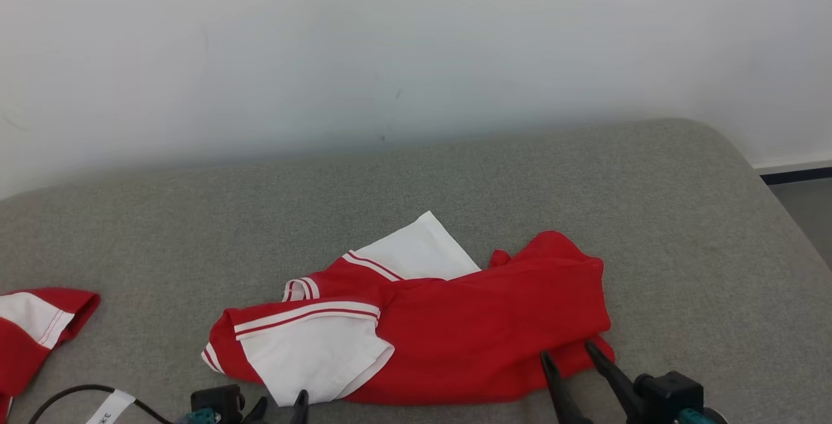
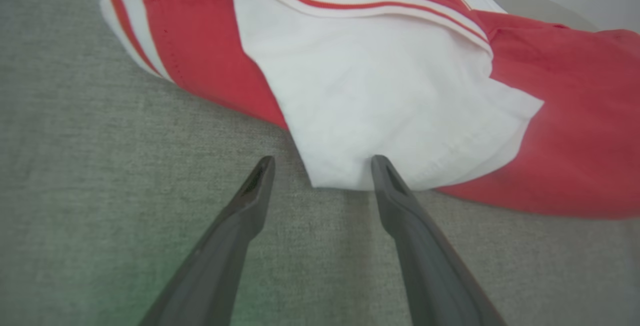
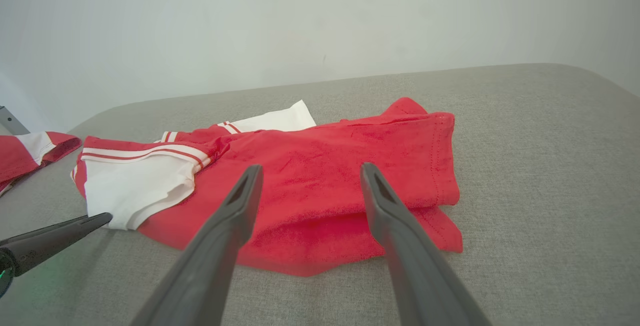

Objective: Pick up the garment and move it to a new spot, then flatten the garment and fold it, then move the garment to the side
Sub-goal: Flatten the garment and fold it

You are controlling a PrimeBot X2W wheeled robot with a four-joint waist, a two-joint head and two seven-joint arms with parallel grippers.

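Note:
The red body (image 1: 476,338) (image 2: 576,146) lies doubled over and slack, so the left gripper will next grab the hem of the white sleeve to spread out the garment.
A red and white garment (image 1: 455,320) lies crumpled in the middle of the grey padded surface (image 1: 682,248), white sleeve toward the left, red body toward the right. My left gripper (image 1: 281,404) is open at the near edge. In the left wrist view its fingertips (image 2: 380,166) reach the white sleeve's hem (image 2: 400,91), with one tip touching the cloth. My right gripper (image 1: 567,350) is open too, its tips just over the garment's red near-right corner (image 3: 320,181). Nothing is held between either pair of fingers. The left gripper's fingers (image 3: 60,236) also appear in the right wrist view.
Another red and white piece of cloth (image 1: 32,333) lies at the surface's left edge. A black cable with a white label (image 1: 110,404) runs along the near left. A pale wall stands behind. The surface rounds off at the right, above the floor (image 1: 806,209).

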